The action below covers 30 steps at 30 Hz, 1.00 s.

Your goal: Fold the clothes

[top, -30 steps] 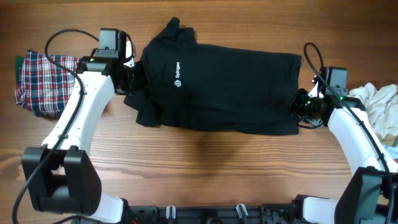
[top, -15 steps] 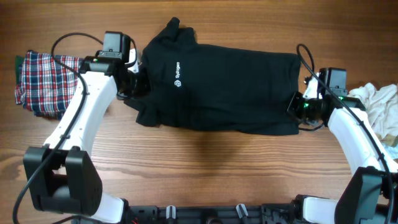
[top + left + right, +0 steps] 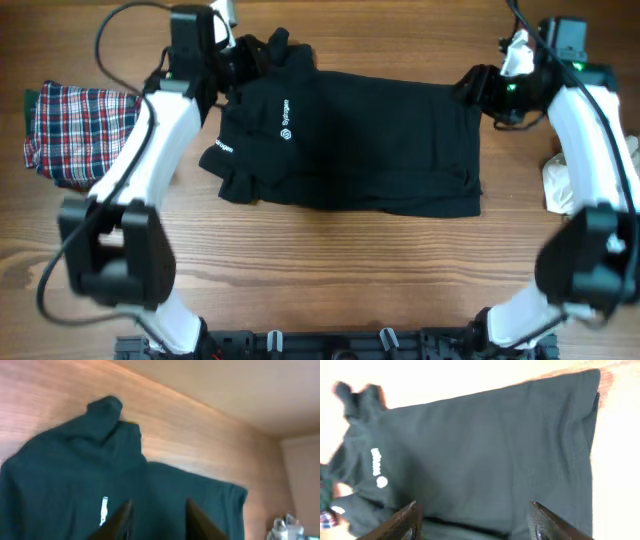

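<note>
I should next use my left gripper to grab the far edge of the black polo shirt by the collar, to fold that edge over the shirt's logo.
The clothes in play are a black polo shirt (image 3: 350,140) lying flat mid-table, collar to the left and white chest logo (image 3: 285,131) up. Its left sleeve is bunched at the near left. My left gripper (image 3: 250,65) hovers at the far sleeve, open. In the left wrist view its fingers (image 3: 159,519) stand apart over the shirt (image 3: 75,470) with nothing between them. My right gripper (image 3: 476,92) is at the shirt's far right corner, also open. In the right wrist view it (image 3: 475,521) spreads wide above the cloth (image 3: 485,450), holding nothing.
A red-white-navy plaid garment (image 3: 70,130) lies bunched at the table's left edge. A white garment (image 3: 556,186) sits at the right edge, partly behind my right arm. Bare wood runs along the near side of the table.
Both grippers opened and let go of the shirt's sides. Both arms swung from the shirt's sides to its far edge. The shirt itself barely shifted.
</note>
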Tool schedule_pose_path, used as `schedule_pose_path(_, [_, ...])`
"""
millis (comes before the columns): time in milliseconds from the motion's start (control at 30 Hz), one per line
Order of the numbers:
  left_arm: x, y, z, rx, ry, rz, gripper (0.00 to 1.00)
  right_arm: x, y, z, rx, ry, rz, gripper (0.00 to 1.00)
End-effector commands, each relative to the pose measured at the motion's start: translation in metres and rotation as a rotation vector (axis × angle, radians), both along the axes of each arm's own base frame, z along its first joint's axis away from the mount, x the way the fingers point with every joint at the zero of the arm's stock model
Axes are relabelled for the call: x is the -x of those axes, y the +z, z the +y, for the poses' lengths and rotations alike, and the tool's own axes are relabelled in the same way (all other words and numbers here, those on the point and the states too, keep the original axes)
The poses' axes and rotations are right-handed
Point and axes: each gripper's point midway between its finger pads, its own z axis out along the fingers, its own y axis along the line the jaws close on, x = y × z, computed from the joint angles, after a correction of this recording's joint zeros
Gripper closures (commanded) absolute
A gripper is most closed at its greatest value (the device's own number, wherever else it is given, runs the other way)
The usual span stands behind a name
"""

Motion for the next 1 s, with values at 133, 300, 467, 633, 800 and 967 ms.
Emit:
schedule_pose_path(133, [-0.078,-0.022,-0.011,-0.070,-0.099,-0.004,0.34,-0.074,-0.054,-0.070,0.099,-0.087,-0.015,0.28])
schedule_pose_path(300, [-0.102,-0.088,-0.007,-0.104,-0.073,0.016,0.21,-0.073,-0.061,-0.097,0.115,-0.138,-0.008,0.28])
schedule_pose_path(467, [-0.127,-0.129,-0.002,-0.178,-0.066,-0.068,0.26,-0.061,-0.066,-0.094,0.105,-0.136,0.045,0.28])
schedule_pose_path(633, [-0.138,-0.146,0.008,-0.264,-0.052,-0.113,0.38,-0.051,-0.070,-0.092,0.096,-0.133,0.090,0.28])
schedule_pose_path(800, [-0.143,-0.135,0.003,-0.251,-0.081,-0.157,0.94,-0.048,-0.071,-0.091,0.092,-0.133,0.106,0.28])
schedule_pose_path(967, [-0.145,-0.077,-0.001,-0.246,-0.104,-0.157,0.96,-0.048,-0.071,-0.091,0.092,-0.133,0.105,0.28])
